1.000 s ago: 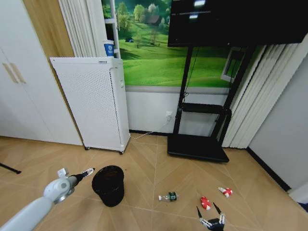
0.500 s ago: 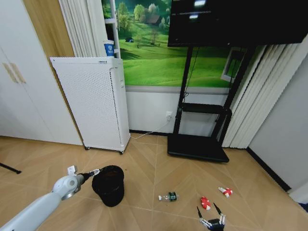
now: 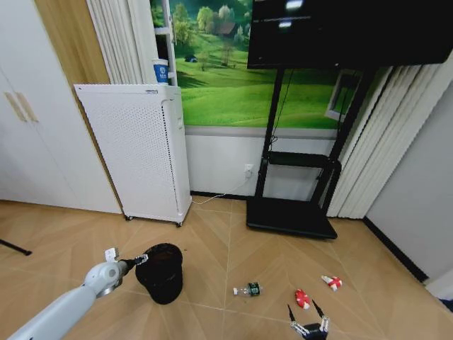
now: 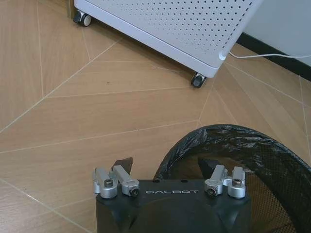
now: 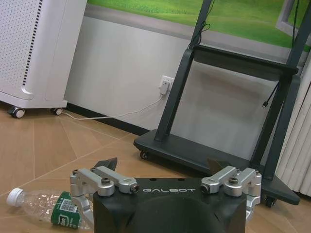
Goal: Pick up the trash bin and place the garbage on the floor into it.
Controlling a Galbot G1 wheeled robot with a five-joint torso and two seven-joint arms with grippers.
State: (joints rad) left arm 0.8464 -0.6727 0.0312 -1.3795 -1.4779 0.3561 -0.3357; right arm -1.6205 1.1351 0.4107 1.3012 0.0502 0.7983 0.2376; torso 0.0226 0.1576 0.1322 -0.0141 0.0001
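Observation:
The wide body of the trash bin (image 3: 160, 274) is broader than my left gripper's open fingers, so my left gripper will pinch the bin by its thin rim next.
The black mesh trash bin (image 3: 160, 274) stands on the wood floor, lined with a black bag. My left gripper (image 3: 139, 261) is at its near-left rim. In the left wrist view the left gripper (image 4: 165, 166) is open and its jaws straddle the bin's rim (image 4: 181, 145), one finger outside and one inside. The garbage lies to the right: a clear bottle with a green label (image 3: 248, 289) and two red-and-white wrappers (image 3: 302, 298) (image 3: 331, 282). My right gripper (image 3: 306, 318) hangs open just in front of the nearer wrapper. The right wrist view shows the bottle (image 5: 39, 206) beside the right gripper (image 5: 163, 165).
A tall white perforated appliance on wheels (image 3: 138, 152) stands behind the bin, with a white cable on the floor beside it. A black TV stand base (image 3: 290, 216) sits at the back right. White cabinet doors (image 3: 35, 142) line the left wall.
My left gripper has moved right and slightly down, from beside the bin to its rim. The right gripper has barely moved.

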